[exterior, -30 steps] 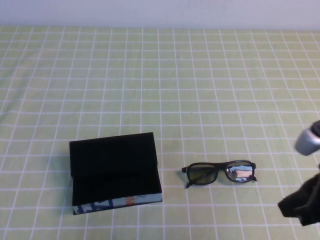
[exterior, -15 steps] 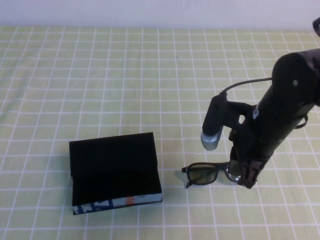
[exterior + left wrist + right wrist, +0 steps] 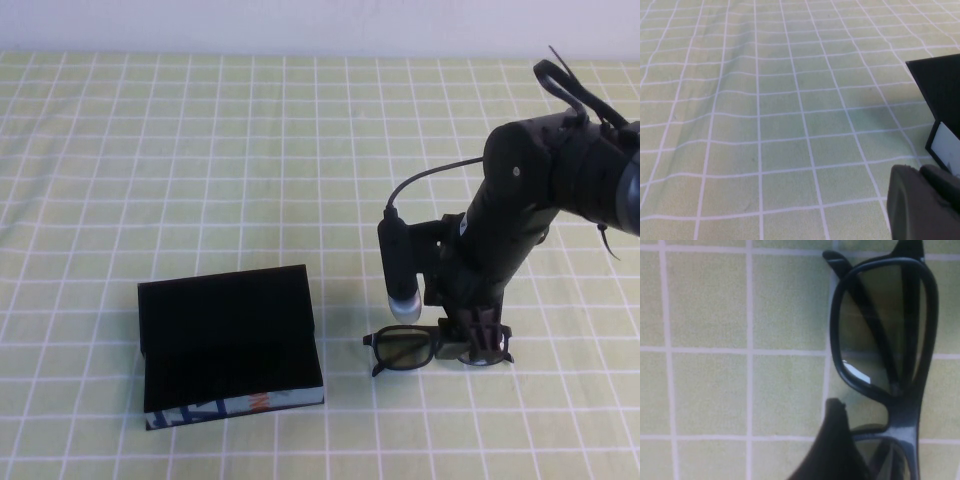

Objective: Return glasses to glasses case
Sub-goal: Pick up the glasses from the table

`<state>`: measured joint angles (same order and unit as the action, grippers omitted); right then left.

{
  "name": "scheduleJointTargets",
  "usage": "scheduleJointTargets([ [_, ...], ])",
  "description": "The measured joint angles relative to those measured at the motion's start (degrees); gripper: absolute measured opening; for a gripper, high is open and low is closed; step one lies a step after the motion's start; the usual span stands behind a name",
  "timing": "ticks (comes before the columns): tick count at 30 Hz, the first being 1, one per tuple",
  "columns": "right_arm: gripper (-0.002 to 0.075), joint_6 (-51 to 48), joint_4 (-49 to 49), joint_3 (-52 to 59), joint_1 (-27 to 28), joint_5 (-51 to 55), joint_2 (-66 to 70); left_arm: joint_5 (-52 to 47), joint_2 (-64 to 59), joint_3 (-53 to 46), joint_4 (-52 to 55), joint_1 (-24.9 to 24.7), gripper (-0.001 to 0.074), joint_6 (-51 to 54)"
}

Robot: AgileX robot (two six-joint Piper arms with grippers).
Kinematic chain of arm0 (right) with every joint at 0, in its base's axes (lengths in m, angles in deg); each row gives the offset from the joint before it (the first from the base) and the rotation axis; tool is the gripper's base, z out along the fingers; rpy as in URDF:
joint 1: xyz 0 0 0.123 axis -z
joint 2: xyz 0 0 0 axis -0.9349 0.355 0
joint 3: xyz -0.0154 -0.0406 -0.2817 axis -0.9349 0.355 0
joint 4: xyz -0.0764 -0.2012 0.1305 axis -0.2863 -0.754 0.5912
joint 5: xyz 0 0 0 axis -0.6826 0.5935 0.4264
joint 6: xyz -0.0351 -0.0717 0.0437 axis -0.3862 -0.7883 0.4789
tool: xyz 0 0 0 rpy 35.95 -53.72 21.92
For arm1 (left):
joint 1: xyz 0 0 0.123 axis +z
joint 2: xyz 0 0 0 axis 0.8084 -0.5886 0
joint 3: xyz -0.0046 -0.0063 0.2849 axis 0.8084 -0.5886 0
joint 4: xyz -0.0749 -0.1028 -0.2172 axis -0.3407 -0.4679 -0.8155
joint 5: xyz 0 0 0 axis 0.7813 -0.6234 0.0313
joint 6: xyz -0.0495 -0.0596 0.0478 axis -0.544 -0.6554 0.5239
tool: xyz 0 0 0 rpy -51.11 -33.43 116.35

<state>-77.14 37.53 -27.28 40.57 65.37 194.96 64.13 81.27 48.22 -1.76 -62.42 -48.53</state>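
Note:
I should lower my right gripper about 3 cm toward the glasses' bridge before I close it on the glasses. The gripper's finger stops short in the right wrist view, above the green cloth.
The black glasses lie on the green checked cloth, right of the glasses case. The case is black, its flap lid open, with a blue-white patterned front side and an orange mark. My right gripper is lowered to a little above the glasses' right lens, next to the bridge, and is open. In the right wrist view one finger stands beside the frame; the other finger is out of view. My left gripper is shut and empty, low over the cloth, with a corner of the case near it.
The green cloth with a white grid covers the whole table. A black cable loops from the right arm, and a grey-tipped cylinder on the arm hangs just above the glasses' left lens.
My right arm has come in from the right edge and dropped to a little above the glasses' right lens. The glasses and the case have not moved.

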Motion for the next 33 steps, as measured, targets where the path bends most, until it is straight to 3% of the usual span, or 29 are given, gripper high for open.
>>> scheduleJointTargets([
  [20,0.0487,-1.2,-0.7,-2.6,1.9,0.1,5.4,0.0,0.0,0.0,0.0,0.0,-0.0002,0.0],
  [33,0.0452,-1.2,0.5,-2.8,1.9,0.6,5.9,0.0,0.0,0.0,0.0,0.0,-0.0002,0.0],
])
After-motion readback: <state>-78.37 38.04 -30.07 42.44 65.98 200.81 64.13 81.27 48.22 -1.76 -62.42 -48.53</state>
